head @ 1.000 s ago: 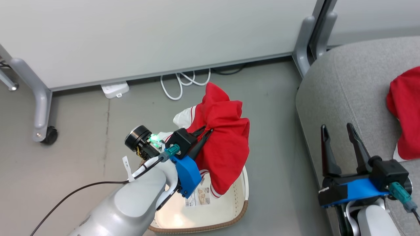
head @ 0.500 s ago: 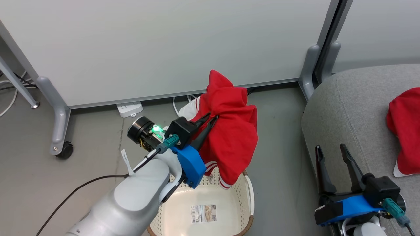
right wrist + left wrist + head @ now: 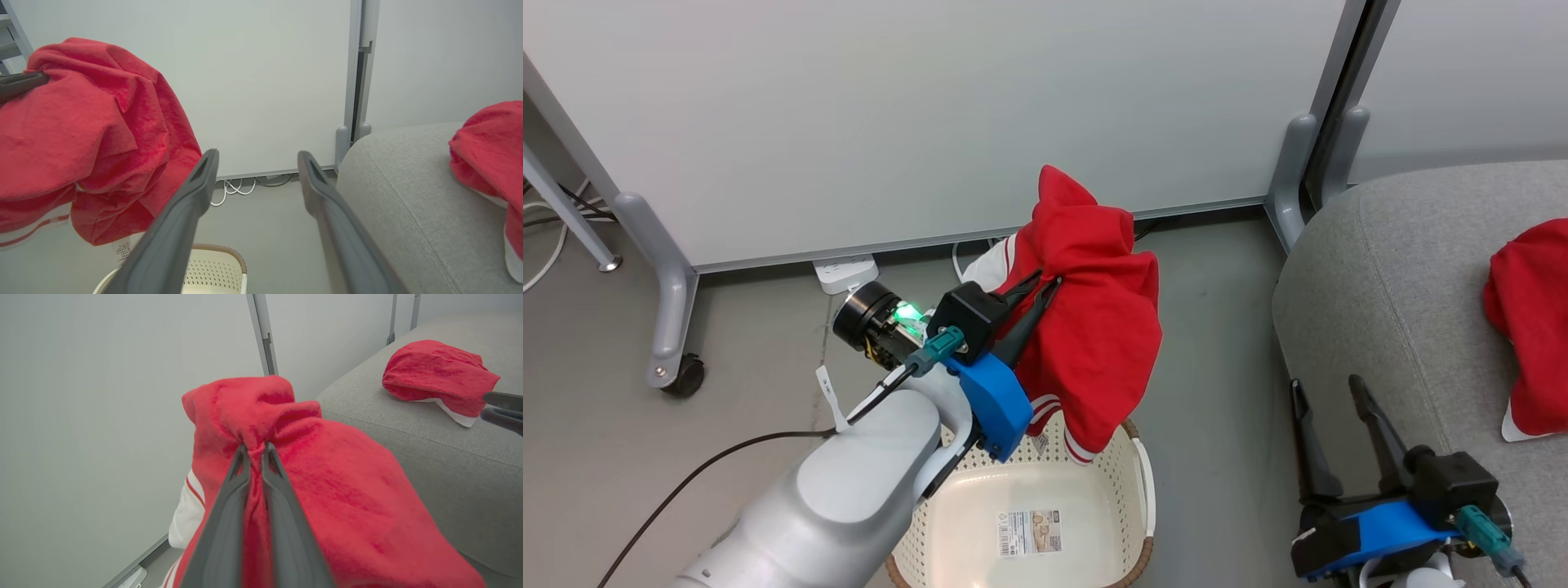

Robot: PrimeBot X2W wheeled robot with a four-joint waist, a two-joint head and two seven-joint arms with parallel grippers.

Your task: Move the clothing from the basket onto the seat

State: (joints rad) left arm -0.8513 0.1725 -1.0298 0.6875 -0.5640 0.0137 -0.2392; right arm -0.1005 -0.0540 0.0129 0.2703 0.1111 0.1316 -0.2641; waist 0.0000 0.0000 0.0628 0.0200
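Observation:
My right gripper will next move the hanging red garment onto the grey seat (image 3: 1388,269), so it should grab the garment by the fold of its lower edge (image 3: 1107,429).
My left gripper (image 3: 1049,280) (image 3: 256,448) is shut on a bunched fold of a red garment (image 3: 1094,327) (image 3: 327,486) (image 3: 81,134) with white striped trim. The garment hangs in the air above the cream basket (image 3: 1147,498) (image 3: 216,269); its lowest hem dangles just over the far rim. Inside the basket I see only a sticker on the bottom. Another red garment (image 3: 1531,318) (image 3: 433,371) (image 3: 490,155) lies on the grey seat (image 3: 1388,269) (image 3: 408,433) (image 3: 408,204) at the right. My right gripper (image 3: 1325,388) (image 3: 257,157) stands open and holds nothing, beside the seat's near edge.
White partition panels (image 3: 931,106) on grey feet stand behind the basket; one foot has a caster (image 3: 682,376). A white power strip (image 3: 845,272) and cables lie on the floor at the panel's base. Grey floor lies between the basket and the seat.
The head view has shifted. My left gripper has lifted the red garment higher, out of the basket. The right gripper stays open.

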